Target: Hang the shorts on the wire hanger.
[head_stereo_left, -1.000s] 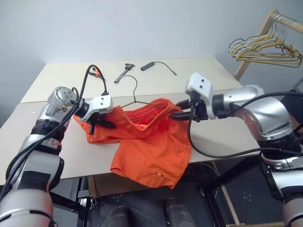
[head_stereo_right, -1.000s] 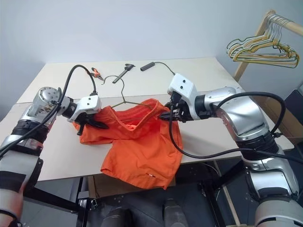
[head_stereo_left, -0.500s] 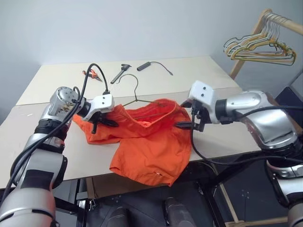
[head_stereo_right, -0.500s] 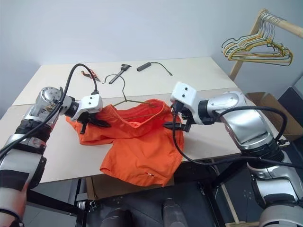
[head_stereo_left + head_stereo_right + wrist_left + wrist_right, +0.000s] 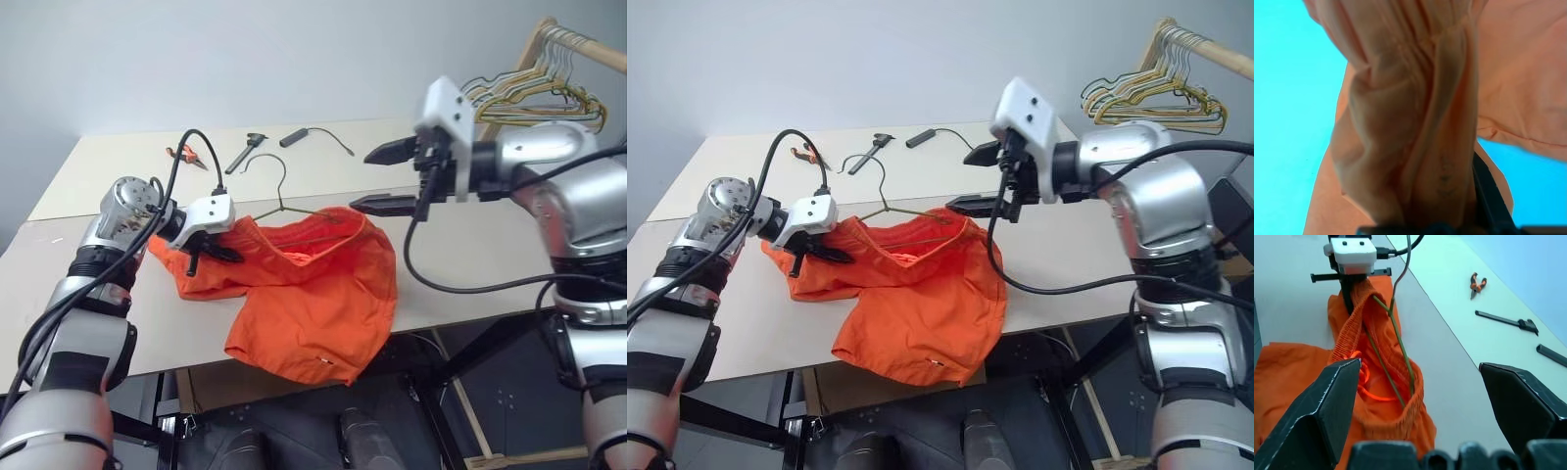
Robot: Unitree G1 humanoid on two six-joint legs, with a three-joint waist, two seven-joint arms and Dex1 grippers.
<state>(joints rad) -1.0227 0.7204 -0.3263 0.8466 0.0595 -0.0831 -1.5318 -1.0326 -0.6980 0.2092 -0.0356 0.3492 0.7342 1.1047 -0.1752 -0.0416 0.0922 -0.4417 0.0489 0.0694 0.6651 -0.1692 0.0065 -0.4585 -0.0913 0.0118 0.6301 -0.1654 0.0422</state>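
The robot's right gripper will next take hold of the wire hanger (image 5: pixel 282 186) at the base of its hook, to seat the shorts on the hanger.
The orange shorts (image 5: pixel 313 284) lie crumpled on the pale table (image 5: pixel 118 304), one leg hanging over its front edge. The wire hanger (image 5: pixel 282 186) rests behind them, its hook toward the back and its lower wire inside the waistband (image 5: pixel 1400 347). My left gripper (image 5: pixel 209 253) is shut on the waistband's left end, and bunched fabric (image 5: pixel 1415 122) lies against its fingers (image 5: pixel 1488 196). My right gripper (image 5: pixel 361 180) hangs open in the air above the shorts' right end, touching nothing. From the right wrist view, the shorts (image 5: pixel 1298 367) and the left gripper (image 5: pixel 1348 284) lie beyond its spread fingers.
Orange-handled pliers (image 5: pixel 184 154), a black tool (image 5: pixel 245 152) and a black stick with a cable (image 5: pixel 306 135) lie at the table's back. At the far right, a wooden rack holds a bunch of yellow and grey hangers (image 5: pixel 534 93). Dark floor lies below the front edge.
My right gripper has let go of the shorts' right waistband, opened wide and risen above the table. The left gripper has held its grip in place.
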